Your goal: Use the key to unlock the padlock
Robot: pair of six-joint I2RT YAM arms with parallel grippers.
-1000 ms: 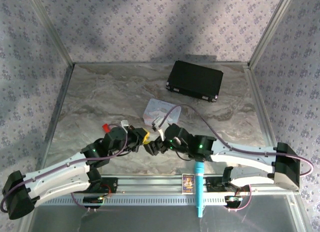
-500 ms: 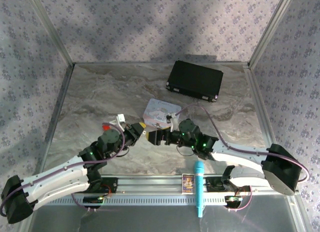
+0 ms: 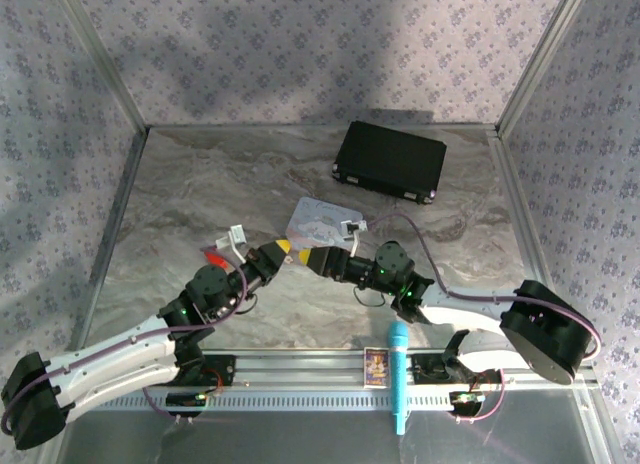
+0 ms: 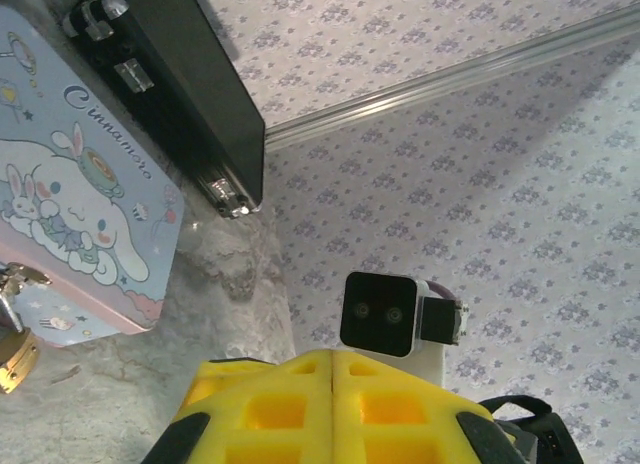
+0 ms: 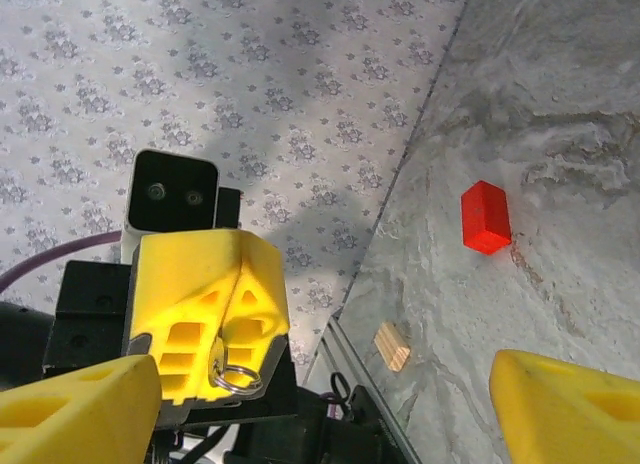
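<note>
I need to reach the key with my right gripper and grab it by its wire-ring end, so the opposite end stays free to insert and unlock the padlock.
My left gripper (image 3: 283,248) is shut on the key (image 5: 217,356), a tiny silvery piece pinched between its yellow fingertips, with a wire ring hanging below it. My right gripper (image 3: 314,259) faces it from the right, tip to tip. Its jaws stand open and wide apart (image 5: 330,414), with nothing between them. The brass padlock (image 4: 14,350) shows at the near edge of the pale blue cartoon tin (image 4: 70,204), left of my shut left gripper (image 4: 333,369). From above, the tin (image 3: 318,220) lies just behind both grippers.
A black case (image 3: 390,161) lies at the back right. A small red block (image 5: 486,216) and a small wooden block (image 5: 392,345) sit on the marble near the left wall. A blue microphone (image 3: 398,374) and a card (image 3: 376,365) rest on the front rail.
Both grippers have moved away from the bases toward the tin. The right wrist has turned to face the left fingertips, and its jaws have stayed wide open.
</note>
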